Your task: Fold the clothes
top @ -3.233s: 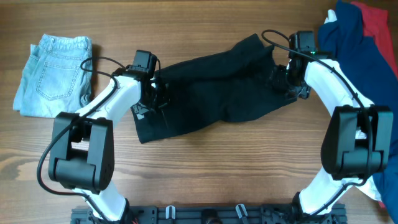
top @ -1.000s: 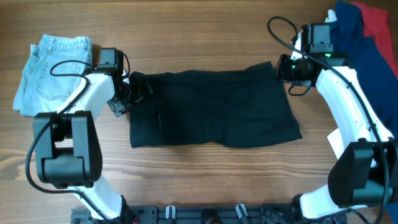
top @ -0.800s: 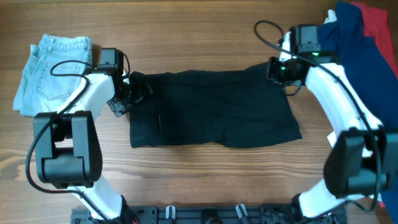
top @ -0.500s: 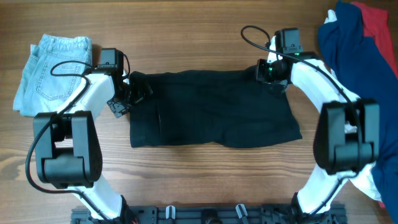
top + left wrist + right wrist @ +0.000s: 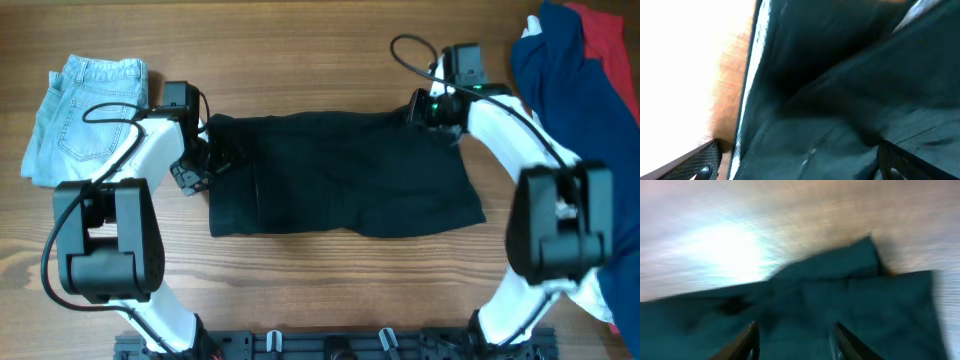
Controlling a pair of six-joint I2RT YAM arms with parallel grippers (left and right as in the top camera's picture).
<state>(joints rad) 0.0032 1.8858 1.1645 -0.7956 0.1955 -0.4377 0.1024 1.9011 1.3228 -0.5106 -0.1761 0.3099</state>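
Observation:
My left gripper should next grab the black garment by its waistband edge nearest the folded denim. Then it can fold that end of the black garment over the rest.
The black garment of the clothes lies spread flat across the middle of the table. My left gripper sits at its left edge, open. In the left wrist view the wide-apart fingers straddle the black fabric and its hem. My right gripper hovers at the garment's top right corner. In the blurred right wrist view its fingers stand apart over the dark cloth, with nothing pinched between them.
Folded light-blue denim lies at the far left, beside the left arm. A pile of navy blue and red clothes fills the right edge, with some white lower down. Bare wood lies beyond the garment.
The black garment, bunched between both grippers earlier, now lies flat. My right gripper slid left along the top edge and its jaws narrowed. The left gripper dipped slightly towards me.

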